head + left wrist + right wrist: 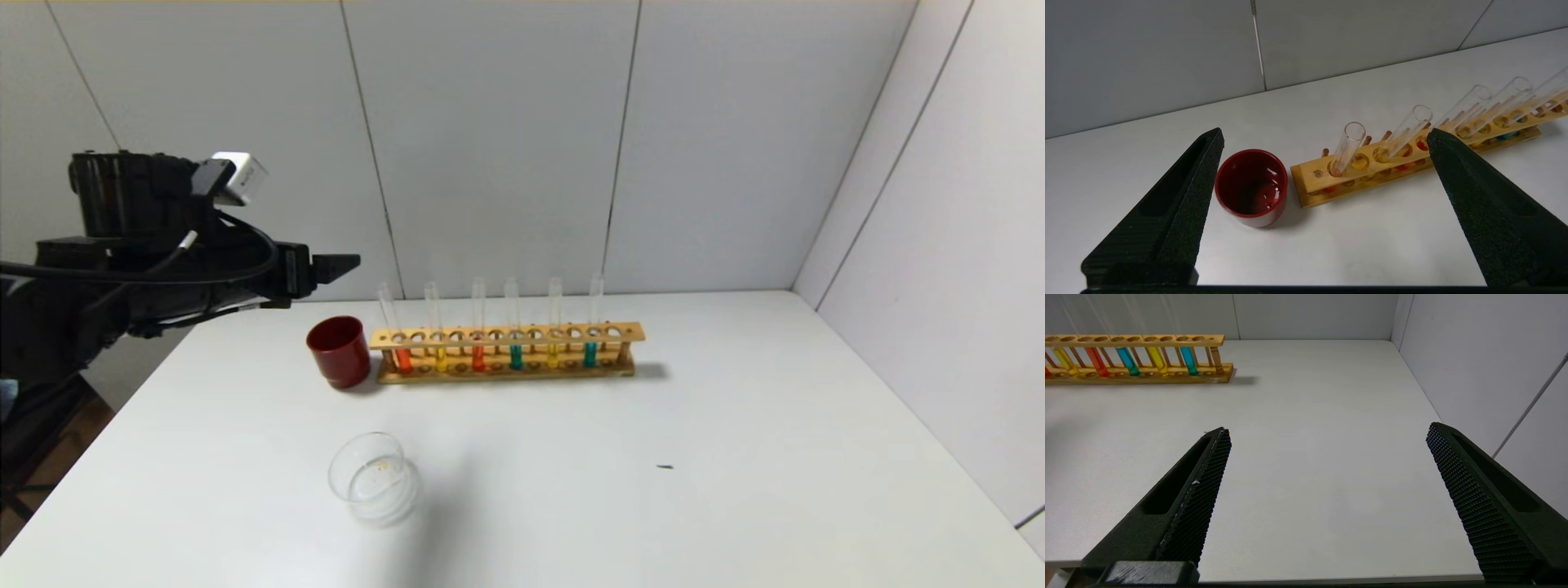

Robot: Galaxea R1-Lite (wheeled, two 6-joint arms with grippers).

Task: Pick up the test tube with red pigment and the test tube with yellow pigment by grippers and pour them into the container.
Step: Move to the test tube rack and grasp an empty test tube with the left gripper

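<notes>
My left gripper grabs the bare glass just above the bar point(392, 318) point(1343, 156) next, since the wooden rack closes around the red tube's lower end.
Several test tubes stand in a wooden rack point(506, 353) at the back of the table. The test tube with red pigment point(402, 356) is at the rack's left end, with the test tube with yellow pigment point(441, 358) next to it. A second red tube point(478, 357) and a second yellow tube point(553, 354) stand further right. The clear glass container point(371, 478) sits near the front left. My left gripper point(339, 264) hovers open and empty, up and left of the rack. In the left wrist view point(1325, 136) the red tube point(1347, 149) lies ahead. My right gripper point(1327, 430) is open over bare table.
A dark red cup point(339, 351) stands against the rack's left end, also in the left wrist view point(1251, 188). Two teal tubes point(515, 356) are in the rack. Grey walls close the back and right. A small dark speck point(664, 467) lies on the white table point(735, 457).
</notes>
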